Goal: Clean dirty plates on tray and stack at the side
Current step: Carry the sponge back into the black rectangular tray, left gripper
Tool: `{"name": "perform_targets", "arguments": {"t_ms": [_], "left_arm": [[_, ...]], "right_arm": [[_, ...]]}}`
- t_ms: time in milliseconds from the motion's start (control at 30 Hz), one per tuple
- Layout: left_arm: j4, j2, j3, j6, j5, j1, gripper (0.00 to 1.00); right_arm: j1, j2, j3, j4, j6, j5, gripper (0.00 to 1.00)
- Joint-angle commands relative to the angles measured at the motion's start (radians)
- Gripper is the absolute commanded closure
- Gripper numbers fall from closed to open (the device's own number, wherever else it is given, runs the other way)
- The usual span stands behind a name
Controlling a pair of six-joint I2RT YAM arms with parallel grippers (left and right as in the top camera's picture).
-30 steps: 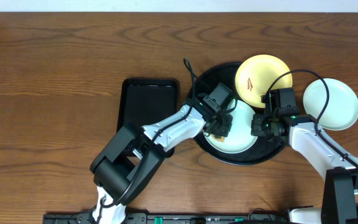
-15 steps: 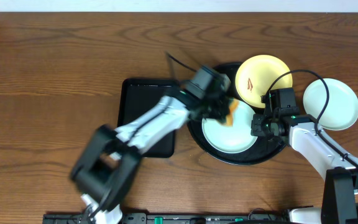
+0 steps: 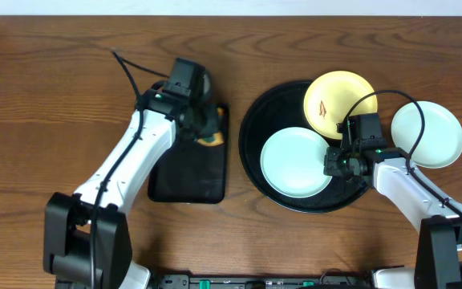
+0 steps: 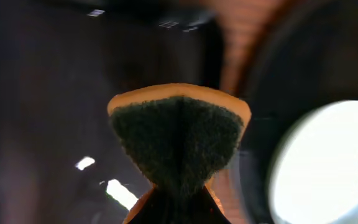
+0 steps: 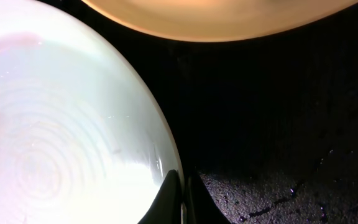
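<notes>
The left gripper should keep holding the sponge, because the sponge would fall from high above onto the edge of the rectangular tray nearest the round tray if the gripper opened now. It should first lower the sponge about 9 cm and move it about 4 cm to the left, then let go.
A pale mint plate (image 3: pixel 293 164) lies in the round black tray (image 3: pixel 251 120). My right gripper (image 3: pixel 333 163) is shut on its right rim; in the right wrist view the two fingertips (image 5: pixel 171 194) pinch the plate (image 5: pixel 61 124) edge. A yellow plate (image 3: pixel 339 100) with a red smear rests on the tray's back right rim. Another pale plate (image 3: pixel 427 134) sits on the table to the right of the tray. My left gripper (image 3: pixel 203 128) is shut on a sponge (image 4: pixel 179 137) with a dark green face and orange body, over the rectangular tray.
A smaller rectangular black tray (image 3: pixel 187 172) lies left of the round tray, with the left arm reaching across it. Bare wooden table (image 3: pixel 54 80) spreads to the left and back. The right arm's cable loops over the yellow plate.
My left arm has swung from the mint plate leftwards to the rectangular tray, carrying the sponge. The plate's face is uncovered now. The right arm has not moved.
</notes>
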Motion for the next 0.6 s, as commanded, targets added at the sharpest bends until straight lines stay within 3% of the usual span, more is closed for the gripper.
{"name": "perform_targets", "arguments": {"t_ms": [0,367,400,467,500,567], "left_arm": [[0.012,0.032,-0.050,0.034,-0.091,0.003,0.88],[0.066,0.154,-0.075,0.034,-0.226,0.003,0.88],[0.072,0.161,-0.075,0.034,-0.226,0.003,0.85],[0.076,0.168,-0.075,0.034,-0.226,0.003,0.62],[0.075,0.169,-0.075,0.034,-0.227,0.003,0.46],[0.075,0.169,-0.075,0.034,-0.227,0.003,0.33]], "right_arm": [[0.008,-0.018,-0.010,0.002,-0.006,-0.006,0.94],[0.008,-0.018,-0.010,0.002,-0.006,-0.006,0.92],[0.008,-0.018,-0.010,0.002,-0.006,-0.006,0.88],[0.008,-0.018,-0.010,0.002,-0.006,-0.006,0.75],[0.008,-0.018,-0.010,0.002,-0.006,-0.006,0.73],[0.008,-0.018,-0.010,0.002,-0.006,-0.005,0.72]]}}
